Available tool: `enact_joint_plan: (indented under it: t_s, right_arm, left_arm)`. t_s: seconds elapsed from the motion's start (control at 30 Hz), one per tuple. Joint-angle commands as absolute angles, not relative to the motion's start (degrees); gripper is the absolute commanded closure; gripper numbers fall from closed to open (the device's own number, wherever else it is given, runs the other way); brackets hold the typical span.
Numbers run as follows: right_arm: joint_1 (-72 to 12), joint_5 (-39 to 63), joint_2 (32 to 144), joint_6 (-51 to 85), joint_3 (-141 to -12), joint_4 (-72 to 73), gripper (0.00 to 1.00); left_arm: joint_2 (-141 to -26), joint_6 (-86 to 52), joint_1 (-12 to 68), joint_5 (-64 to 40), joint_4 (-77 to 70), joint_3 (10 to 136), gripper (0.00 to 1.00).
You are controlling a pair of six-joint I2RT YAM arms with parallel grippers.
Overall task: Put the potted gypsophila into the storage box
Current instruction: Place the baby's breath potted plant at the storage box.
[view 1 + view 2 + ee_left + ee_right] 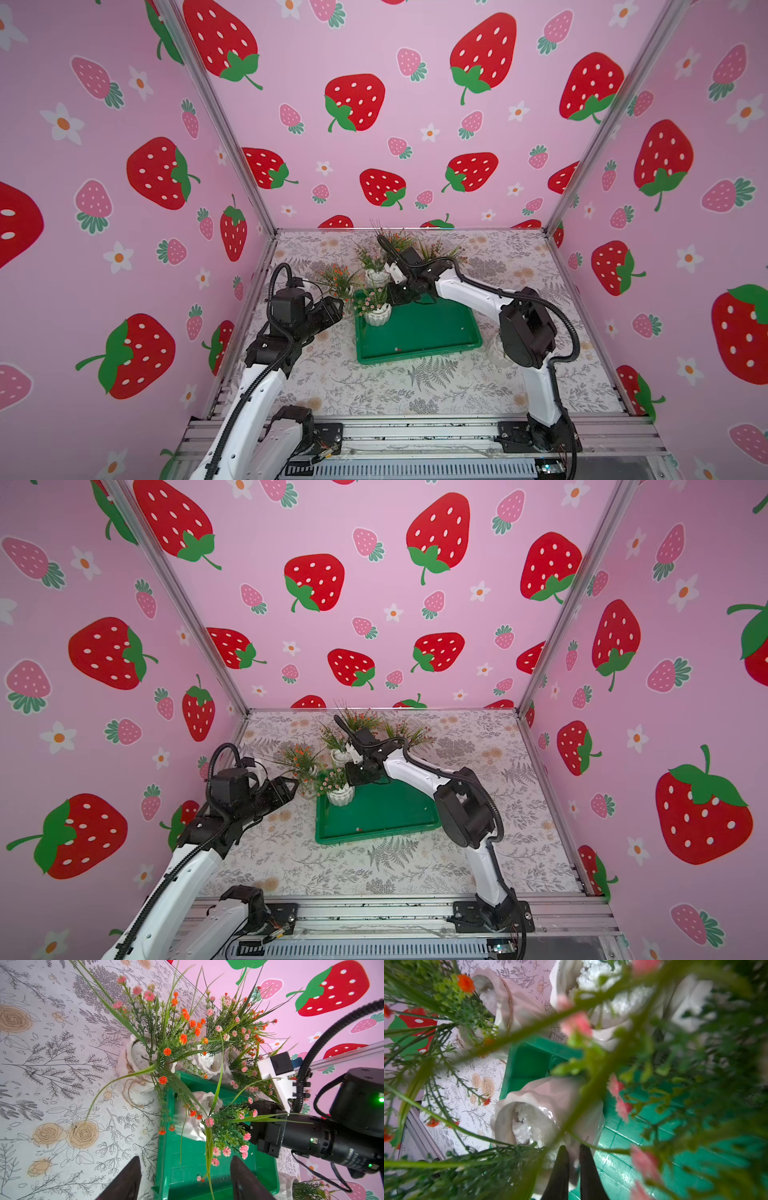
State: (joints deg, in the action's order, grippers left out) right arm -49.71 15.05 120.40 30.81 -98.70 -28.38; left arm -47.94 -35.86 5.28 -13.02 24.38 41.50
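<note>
The pot stands low at the box's flat bottom and would land, so it is time to open my right gripper now.
The potted gypsophila (377,318) (550,1095), a white ribbed pot of pink flowers, is upright inside the far left corner of the green storage box (424,332) (382,812). My right gripper (573,1149) (392,300) is shut on the pot's rim, with the pot wall pinched between its fingers. My left gripper (185,1159) (338,305) hovers open just left of the box's rim (166,1167), nothing between its fingers. In the left wrist view the same pot (187,1124) shows with the right gripper's black body behind its flowers.
An orange-flowered pot (338,282) stands on the table left of the box's far corner. Another white pot (376,274) stands behind the box, with more plants (440,249) near the back wall. One more pot (496,351) sits behind the right arm's elbow.
</note>
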Motion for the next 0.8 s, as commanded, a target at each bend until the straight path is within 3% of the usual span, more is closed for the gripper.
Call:
enact_joint_plan:
  t_s: [0.0,0.3,0.53,0.77]
  right_arm:
    - [-50.2,16.8,120.0,31.5,-101.3,-26.5,0.89]
    - [-49.7,17.5,117.0,30.7,-98.3,-26.0,0.72]
    - [-47.6,15.8,106.6,27.6,-89.8,-23.7,0.58]
    - [-40.0,18.6,95.2,24.1,-77.7,-19.8,0.55]
  left_arm:
    - [-47.7,-36.3,4.8,-13.6,24.1,41.3,0.30]
    - [-47.1,-37.1,2.1,-17.7,25.7,42.2,0.29]
    - [-44.5,-35.7,-3.6,-21.8,30.6,44.4,0.29]
    - [-46.3,-32.6,-9.2,-25.0,34.8,47.5,0.35]
